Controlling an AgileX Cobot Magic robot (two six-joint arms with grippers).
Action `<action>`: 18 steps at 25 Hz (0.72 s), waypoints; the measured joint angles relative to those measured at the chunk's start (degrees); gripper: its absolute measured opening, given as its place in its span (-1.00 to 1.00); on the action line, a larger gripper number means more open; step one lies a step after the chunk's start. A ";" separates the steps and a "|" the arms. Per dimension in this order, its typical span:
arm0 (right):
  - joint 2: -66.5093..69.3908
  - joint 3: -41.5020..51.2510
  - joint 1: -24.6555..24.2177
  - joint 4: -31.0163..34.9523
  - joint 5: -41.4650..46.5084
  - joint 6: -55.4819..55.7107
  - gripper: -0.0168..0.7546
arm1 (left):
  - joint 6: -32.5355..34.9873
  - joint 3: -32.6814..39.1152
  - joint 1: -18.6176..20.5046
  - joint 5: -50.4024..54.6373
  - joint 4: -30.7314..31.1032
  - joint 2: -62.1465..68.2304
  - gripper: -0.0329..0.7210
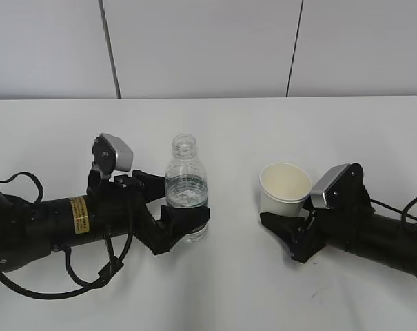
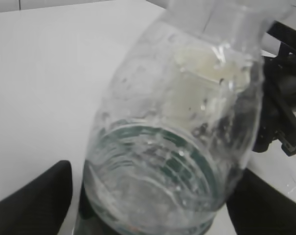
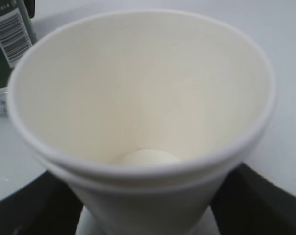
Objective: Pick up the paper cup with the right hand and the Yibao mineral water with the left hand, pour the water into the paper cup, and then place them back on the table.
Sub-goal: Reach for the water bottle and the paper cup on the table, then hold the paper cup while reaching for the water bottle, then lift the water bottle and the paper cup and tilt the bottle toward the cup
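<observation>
I will next use my left gripper to grab the bottle by its straight-sided lower part [image 1: 187, 208] to pour, since the bottle's shoulder [image 1: 185, 163] slopes in toward its open neck.
The Yibao mineral water bottle [image 1: 187, 186] stands upright and uncapped on the white table [image 1: 249, 131], partly filled. My left gripper [image 1: 175, 205] is open around its green label band. In the left wrist view [image 2: 150, 196] the right finger [image 2: 265, 205] touches the bottle [image 2: 177, 147]. A thin strip of table shows between the bottle and the left finger [image 2: 35, 200]. The paper cup [image 1: 285, 187] is upright to the right, its cream inside [image 3: 143, 98] looking dry. My right gripper [image 1: 285, 221] is shut on its lower wall, with fingers against both sides [image 3: 145, 210].
The bottle's label with a barcode [image 3: 8, 44] shows left of the cup in the right wrist view. The right arm [image 2: 284, 112] shows behind the bottle in the left wrist view. A grey panelled wall [image 1: 208, 48] stands behind the table.
</observation>
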 joint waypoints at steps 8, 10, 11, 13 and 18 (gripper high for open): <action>0.00 -0.09 0.00 0.00 0.00 0.00 0.50 | 0.00 0.00 -1.22 0.00 -2.10 0.19 0.63; 0.00 -0.09 0.00 0.00 0.00 0.00 0.50 | 0.00 0.00 -1.54 0.00 -3.12 0.85 0.63; 0.00 -0.09 0.00 0.00 0.00 0.00 0.50 | 0.00 0.00 -1.61 0.00 -3.49 1.26 0.63; 0.00 -0.09 0.00 0.00 0.00 0.00 0.50 | -0.02 0.00 -1.65 0.11 -3.89 1.82 0.60; 0.00 -0.09 0.00 0.00 0.00 0.00 0.50 | -0.06 -0.04 -1.65 0.15 -4.40 2.19 0.40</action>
